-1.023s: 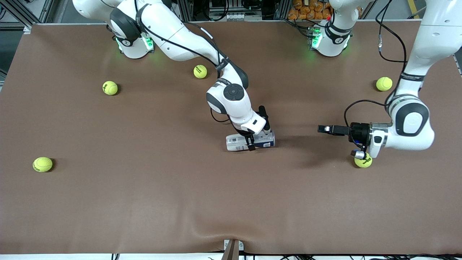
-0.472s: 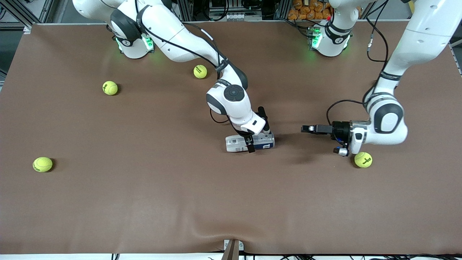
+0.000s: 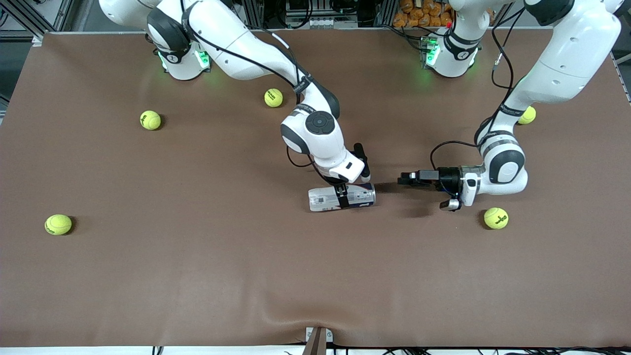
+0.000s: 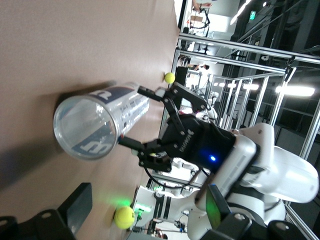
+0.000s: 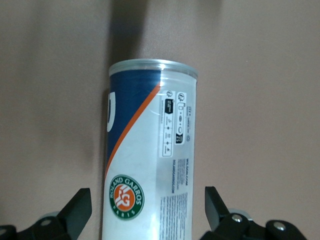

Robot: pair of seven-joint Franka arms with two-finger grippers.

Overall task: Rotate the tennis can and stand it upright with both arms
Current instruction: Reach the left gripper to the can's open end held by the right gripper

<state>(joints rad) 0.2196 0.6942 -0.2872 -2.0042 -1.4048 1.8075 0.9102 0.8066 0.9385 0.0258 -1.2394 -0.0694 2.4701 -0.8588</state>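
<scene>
I will next grab the tennis can by the rim of its open end (image 4: 61, 144) with my left gripper, since that end faces it while my right gripper is open around the can's middle.
The tennis can (image 3: 323, 198) lies on its side mid-table, white and navy label up. My right gripper (image 3: 341, 193) is down over its middle, open. In the right wrist view the can (image 5: 150, 150) runs between the fingers of the right gripper (image 5: 146, 192) with a gap on each side. My left gripper (image 3: 402, 179) is level and open, pointing at the can's end nearest the left arm, a short way off. In the left wrist view the can's (image 4: 95, 122) clear round end faces the left gripper (image 4: 149, 200), and the right gripper (image 4: 130, 115) straddles the can.
Several yellow tennis balls lie loose on the brown table: one (image 3: 496, 218) just below the left wrist, one (image 3: 527, 115) partly hidden by the left arm, and others (image 3: 273, 97) (image 3: 150, 120) (image 3: 58, 224) toward the right arm's end.
The right gripper has opened off the can, which stays lying on the table. The left arm has swung in toward the can's end, off the ball that it hung over.
</scene>
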